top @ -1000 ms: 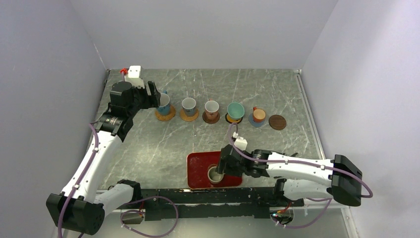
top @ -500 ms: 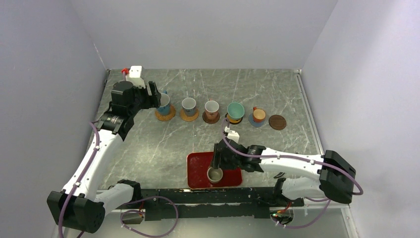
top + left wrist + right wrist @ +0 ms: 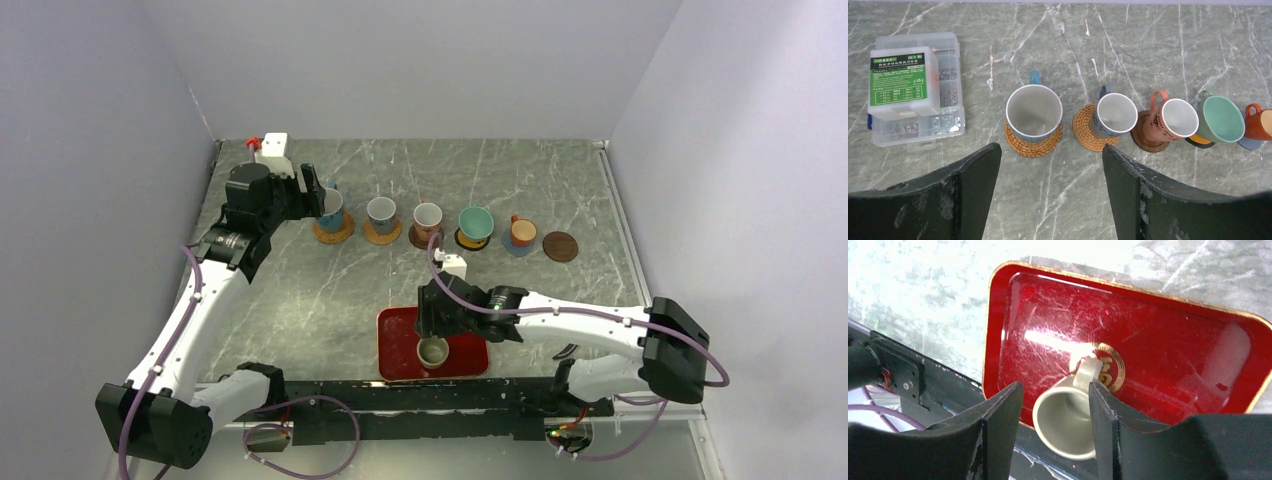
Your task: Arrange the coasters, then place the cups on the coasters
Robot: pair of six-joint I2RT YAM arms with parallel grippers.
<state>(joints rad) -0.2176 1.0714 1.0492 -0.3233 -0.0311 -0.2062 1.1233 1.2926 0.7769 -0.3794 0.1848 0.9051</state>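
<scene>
I should next pinch the grey-olive cup with my right gripper by its rim [image 3: 447, 347] beside the handle, so that the cup can fill the bare dark brown coaster [image 3: 560, 246].
Five cups stand on coasters in a row at the back: a large white cup [image 3: 331, 209] [image 3: 1034, 110] with a blue handle on a woven tan coaster [image 3: 1033, 145], a white cup [image 3: 381, 212], a pink cup with a white inside [image 3: 428, 217], a teal cup [image 3: 475, 223] and an orange cup [image 3: 522, 233]. A dark brown coaster [image 3: 561, 246] lies bare at the row's right end. The grey-olive cup [image 3: 433, 351] [image 3: 1070, 422] stands on the red tray [image 3: 400, 335]. My right gripper [image 3: 1055, 385] hovers above it, open, with a gap on its left side. My left gripper [image 3: 1051, 147] hangs open and holds nothing, just short of the large white cup.
A clear plastic parts box [image 3: 913, 95] with a green label sits left of the cup row. The red tray [image 3: 1158, 345] lies against the black rail at the table's near edge. Grey walls close in the table on three sides.
My right arm has swung left over the tray, bringing its fingers over the grey-olive cup, still above it, and narrowing them slightly. The left arm has not moved.
</scene>
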